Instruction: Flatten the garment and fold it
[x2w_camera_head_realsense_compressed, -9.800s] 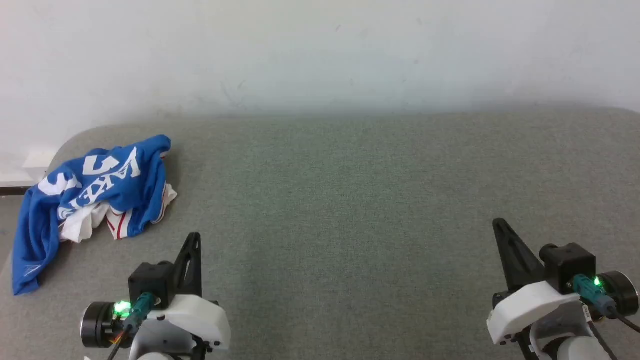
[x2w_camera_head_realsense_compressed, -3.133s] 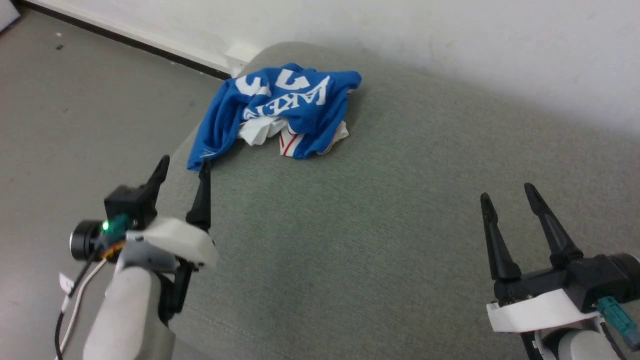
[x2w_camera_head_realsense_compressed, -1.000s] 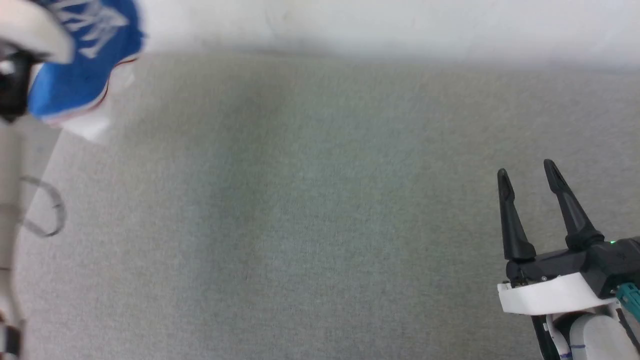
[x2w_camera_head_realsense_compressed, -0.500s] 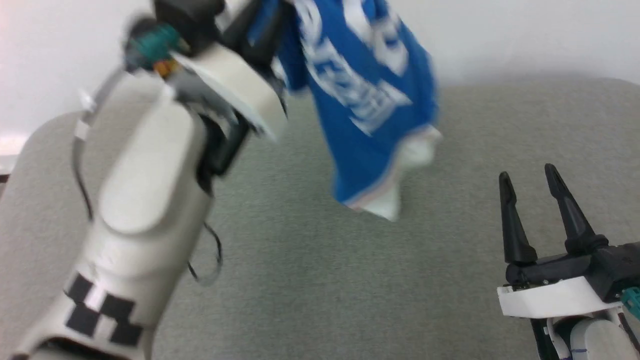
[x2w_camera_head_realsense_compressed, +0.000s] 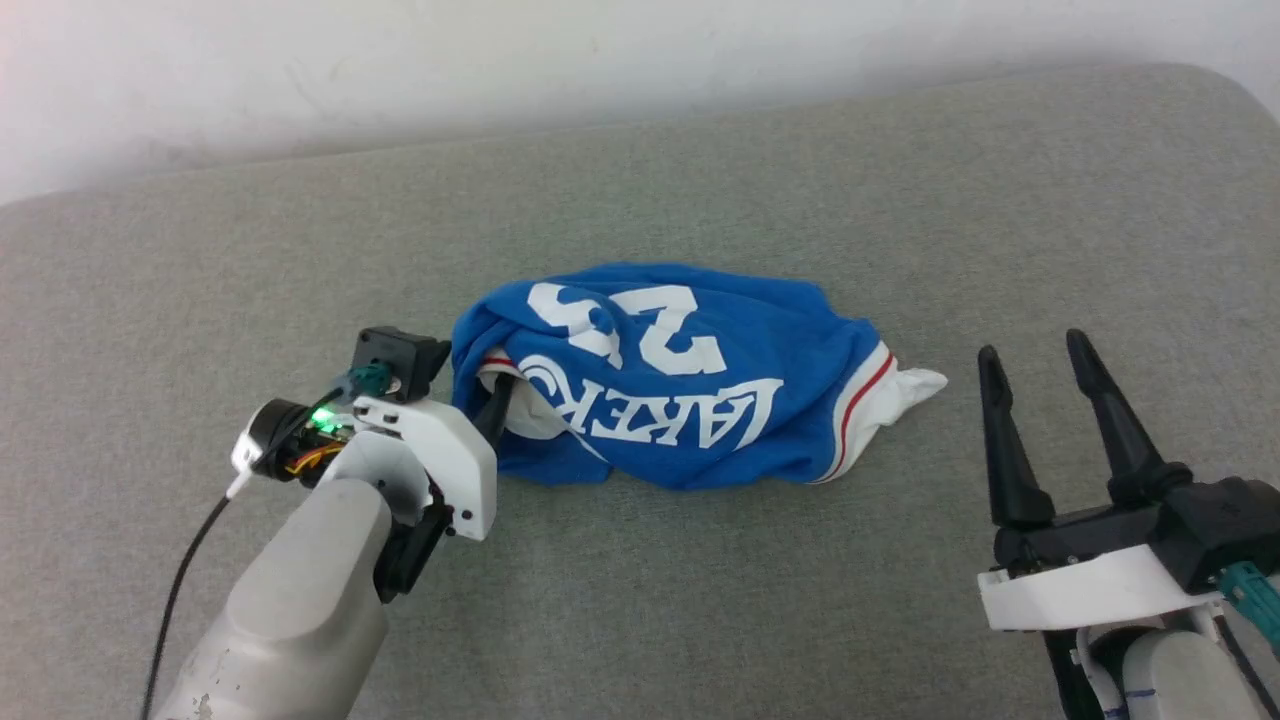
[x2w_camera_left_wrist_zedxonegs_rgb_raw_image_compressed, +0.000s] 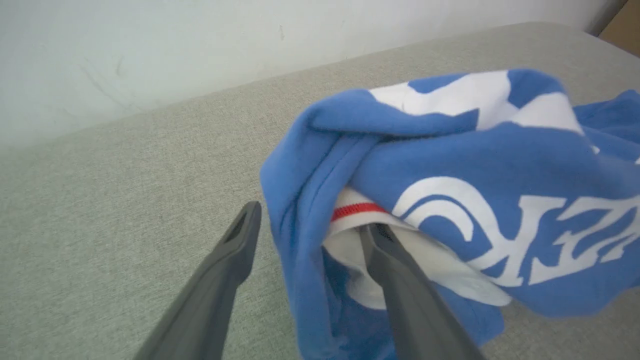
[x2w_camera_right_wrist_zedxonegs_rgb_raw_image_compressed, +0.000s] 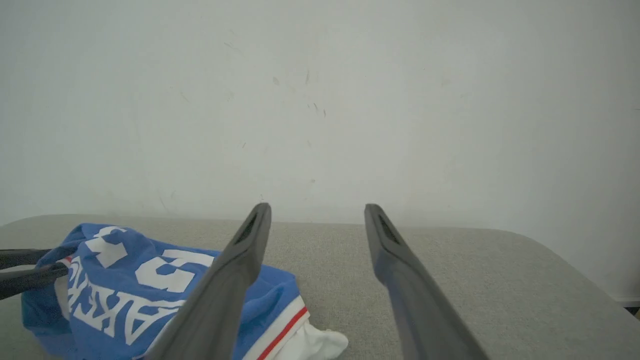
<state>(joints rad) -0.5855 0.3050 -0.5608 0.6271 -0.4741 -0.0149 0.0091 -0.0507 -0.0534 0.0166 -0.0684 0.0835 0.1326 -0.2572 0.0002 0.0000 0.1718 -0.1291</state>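
The garment needs to be spread flat for folding, so my right gripper should next grab it by the blue cloth beside the red-striped trim at its right end.
The blue garment (x2w_camera_head_realsense_compressed: 680, 400) lies bunched in the middle of the grey table, its white "23" and "LAKERS" print facing up and upside down to me. A white sleeve with red trim (x2w_camera_head_realsense_compressed: 905, 385) pokes out at its right end. My left gripper (x2w_camera_head_realsense_compressed: 480, 400) is low at the garment's left end and open. In the left wrist view a blue fold (x2w_camera_left_wrist_zedxonegs_rgb_raw_image_compressed: 300, 210) sits between the fingers (x2w_camera_left_wrist_zedxonegs_rgb_raw_image_compressed: 235, 250), and one finger is tucked under white cloth with a red stripe. My right gripper (x2w_camera_head_realsense_compressed: 1032, 350) stands open to the right of the sleeve, apart from it, nothing between its fingers.
The grey fabric-covered table (x2w_camera_head_realsense_compressed: 700, 600) stretches around the garment on all sides. A white wall (x2w_camera_head_realsense_compressed: 600, 50) runs along its far edge. The table's rounded right corner (x2w_camera_right_wrist_zedxonegs_rgb_raw_image_compressed: 550, 250) shows in the right wrist view.
Half a second ago my left gripper held the garment high in the air. Now the garment lies on the table's middle, with that gripper down at its left end and open. The right gripper stayed put.
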